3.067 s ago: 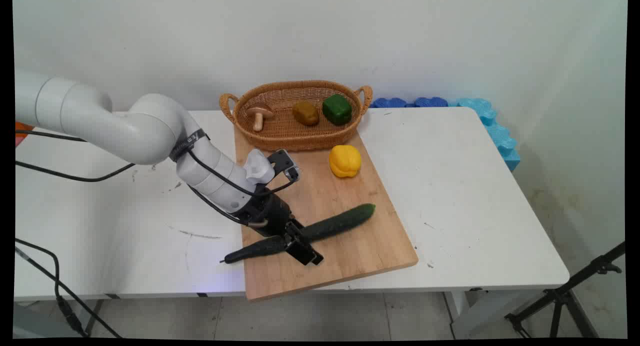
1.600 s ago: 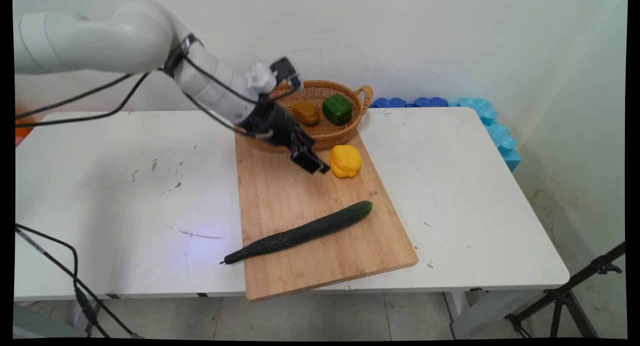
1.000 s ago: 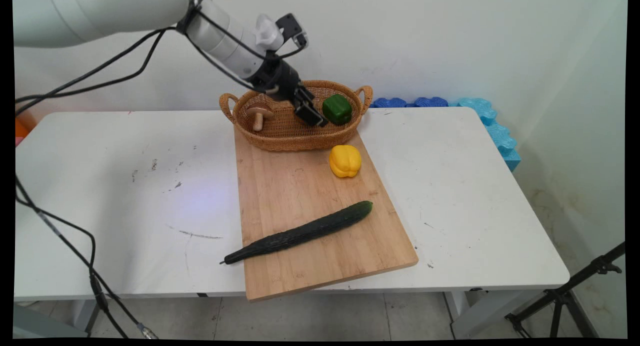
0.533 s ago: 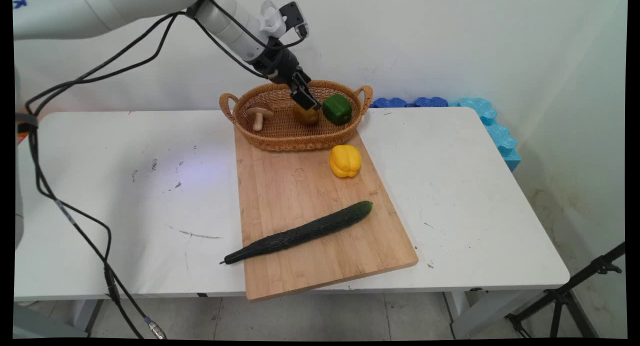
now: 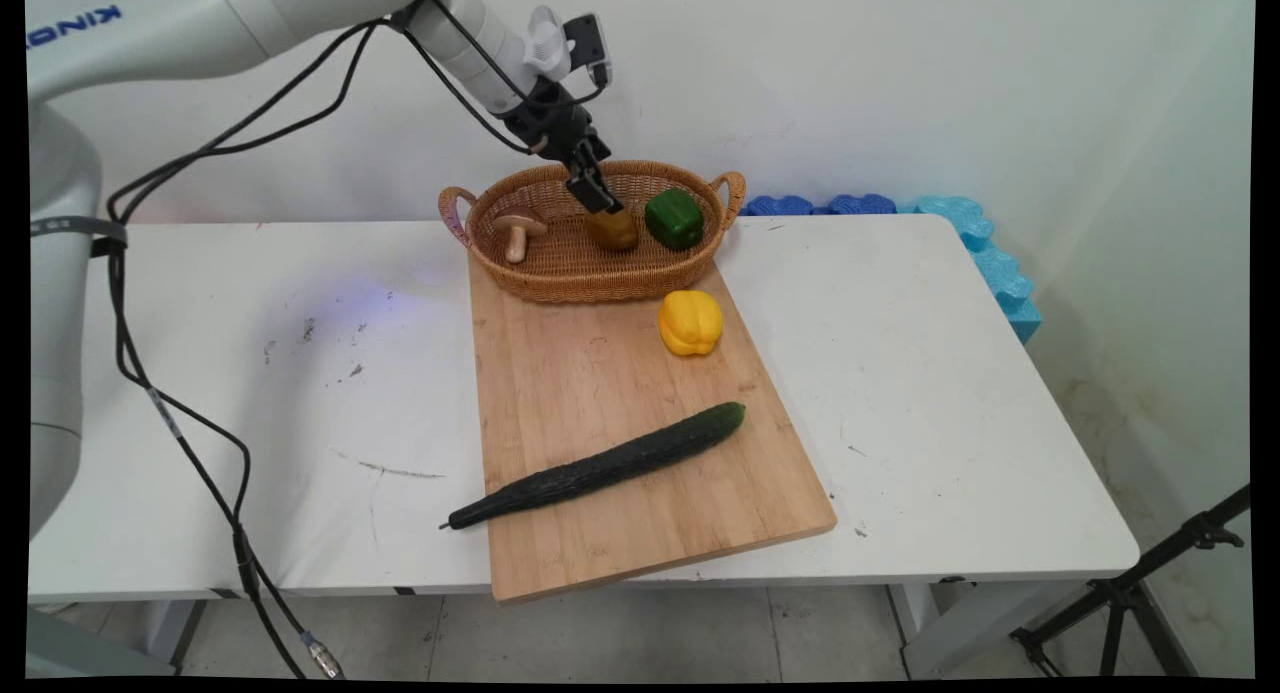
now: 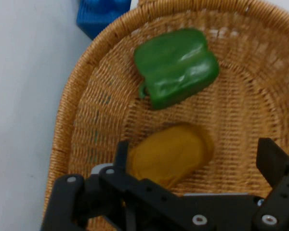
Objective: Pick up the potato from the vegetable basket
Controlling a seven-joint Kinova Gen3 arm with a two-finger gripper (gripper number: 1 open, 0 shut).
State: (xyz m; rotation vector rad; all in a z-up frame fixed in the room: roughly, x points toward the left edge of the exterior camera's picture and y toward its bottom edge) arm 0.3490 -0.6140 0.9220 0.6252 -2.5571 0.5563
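Observation:
The brownish-yellow potato has to come out of the wicker basket point(image 5: 560, 273), so my gripper will next grab it by its plump middle point(image 5: 614, 231) and lift it out.
My gripper point(image 5: 597, 195) hangs over the wicker basket point(image 5: 560, 273) at the table's back, open, its fingertips just above a brown potato point(image 5: 615, 231). In the hand view the potato point(image 6: 171, 154) lies between the two spread fingers point(image 6: 272, 161) of the gripper point(image 6: 195, 156), with nothing gripped. A green bell pepper point(image 6: 176, 65) lies beyond it in the basket point(image 6: 86, 110); the same pepper point(image 5: 673, 218) sits right of the potato. A mushroom point(image 5: 518, 231) rests at the basket's left end.
A wooden cutting board point(image 5: 560, 383) runs from the basket to the table's front edge, bearing a yellow bell pepper point(image 5: 689, 322) and a long dark cucumber point(image 5: 600, 465). Blue foam pieces point(image 5: 960, 235) line the back right. Black cables point(image 5: 170, 413) hang at the left.
The gripper let go of the cucumber on the board, rose, travelled back to the basket and came down over the potato. The cucumber stays on the board.

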